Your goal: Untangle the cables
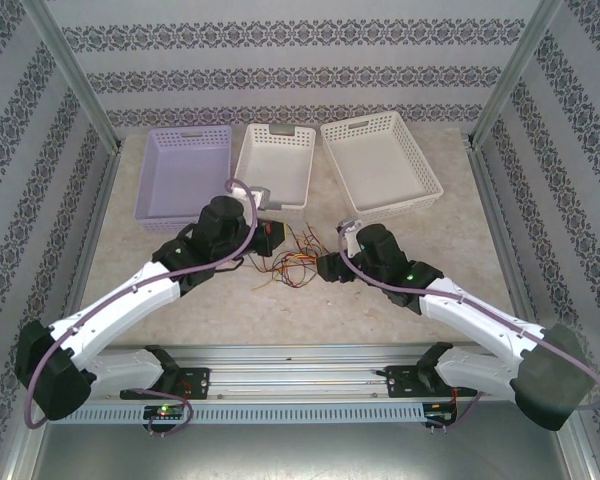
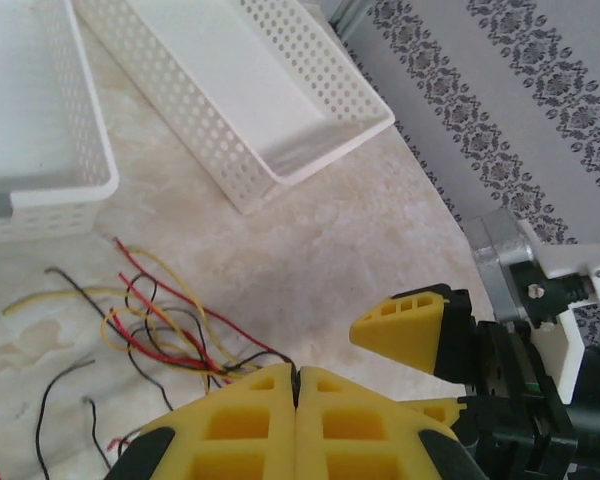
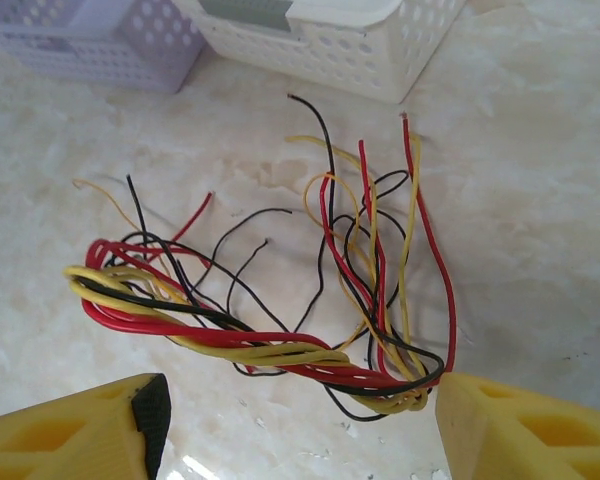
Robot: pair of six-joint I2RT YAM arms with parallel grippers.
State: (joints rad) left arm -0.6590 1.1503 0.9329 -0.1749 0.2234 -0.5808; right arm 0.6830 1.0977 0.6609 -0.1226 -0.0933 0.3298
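Observation:
The robot's right gripper should next grab the twisted bundle of cables by its bend (image 1: 314, 263) (image 3: 404, 388). The loose ends then stay free for the left gripper to untangle.
The cables (image 1: 290, 262) are a tangle of thin red, yellow and black wires lying on the table between the two arms. My left gripper (image 1: 270, 240) is at their left end. In the left wrist view its yellow fingers (image 2: 296, 378) are pressed together, and a black wire from the cables (image 2: 160, 325) runs into the seam at their tips. My right gripper (image 1: 325, 265) is at the right end and stands open, fingers (image 3: 525, 425) wide apart. The twisted bundle of cables (image 3: 280, 350) lies just ahead of them, and in the right wrist view its bend shows next to the right-hand finger's tip.
Three baskets stand in a row behind the cables: a purple one (image 1: 185, 175), a white one (image 1: 275, 160) in the middle and a larger white one (image 1: 380, 160) at the right. Patterned walls close off the table's sides and back.

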